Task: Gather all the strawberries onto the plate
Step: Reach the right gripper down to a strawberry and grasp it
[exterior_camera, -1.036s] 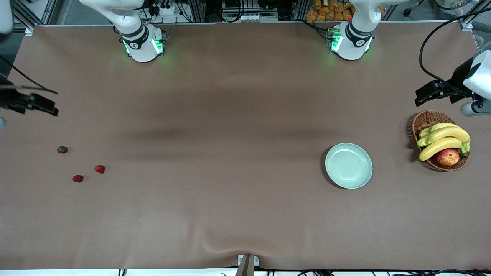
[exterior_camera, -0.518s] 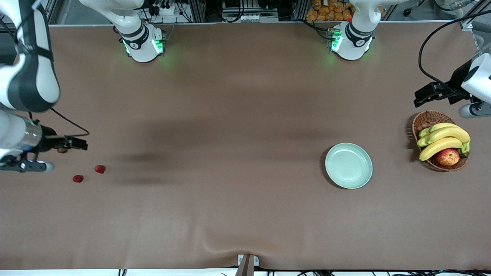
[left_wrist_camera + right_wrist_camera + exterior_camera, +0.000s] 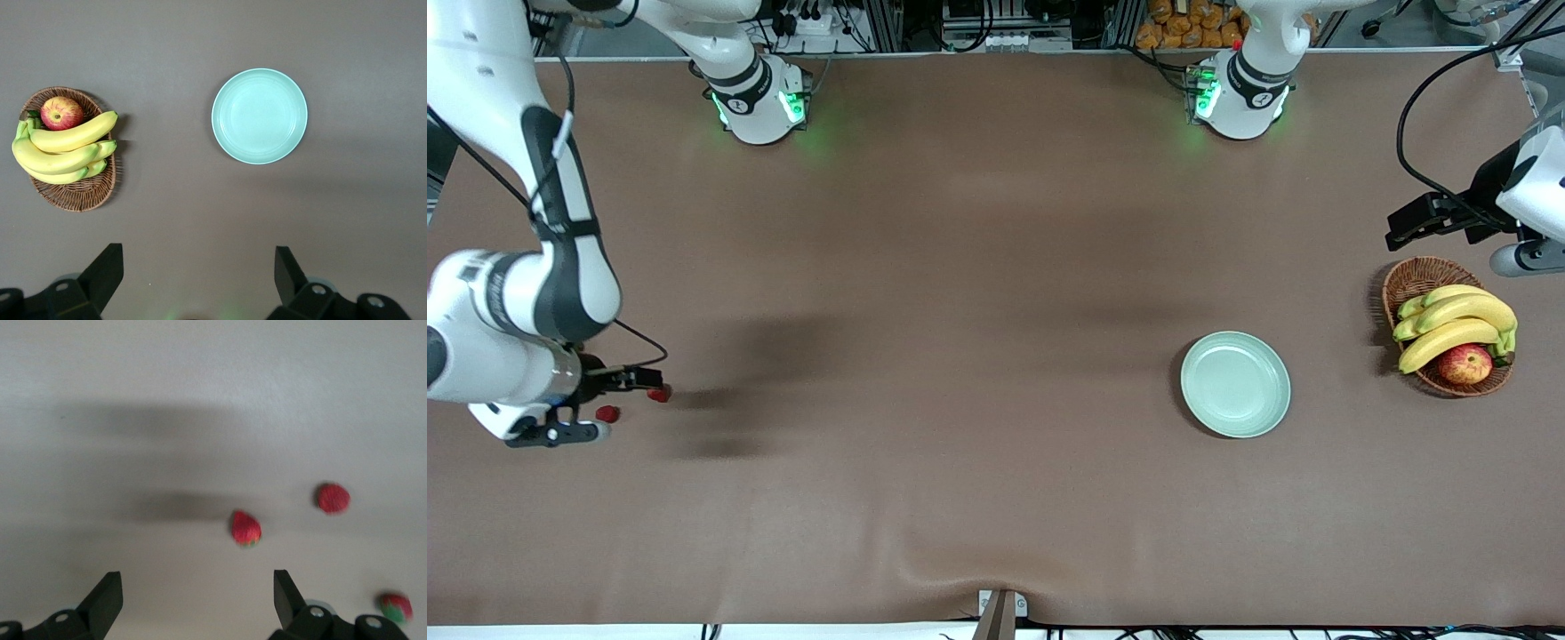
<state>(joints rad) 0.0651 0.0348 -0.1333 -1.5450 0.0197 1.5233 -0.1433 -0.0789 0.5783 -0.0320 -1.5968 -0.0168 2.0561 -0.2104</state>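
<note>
I will next grab the pointed red strawberry by its green-end with the cap (image 3: pixel 249 543) with my right gripper, then collect it into the plate.
Three tiny red strawberries lie at the right arm's end of the table. In the front view I see one (image 3: pixel 607 413) and another (image 3: pixel 661 394) at the fingers' tip; the third is hidden under the right arm. The right wrist view shows all three: one (image 3: pixel 246 528) just ahead of the jaws, one (image 3: pixel 333 498) and one with a green cap (image 3: pixel 393 608). My right gripper (image 3: pixel 639 381) (image 3: pixel 197 587) is open and empty over them. The mint-green plate (image 3: pixel 1235 384) (image 3: pixel 259 115) is empty. My left gripper (image 3: pixel 1405 222) (image 3: pixel 199 263) is open and empty, waiting up high near the basket.
A brown wicker basket (image 3: pixel 1414 277) (image 3: pixel 80 197) with bananas (image 3: pixel 1454 324) and a red-yellow apple (image 3: pixel 1464 364) sits at the left arm's end, beside the plate. Brown table cover spans between strawberries and plate.
The right arm has swung in from the table's end and come down over the strawberries, now hiding one of them. The left arm, plate and basket have not moved.
</note>
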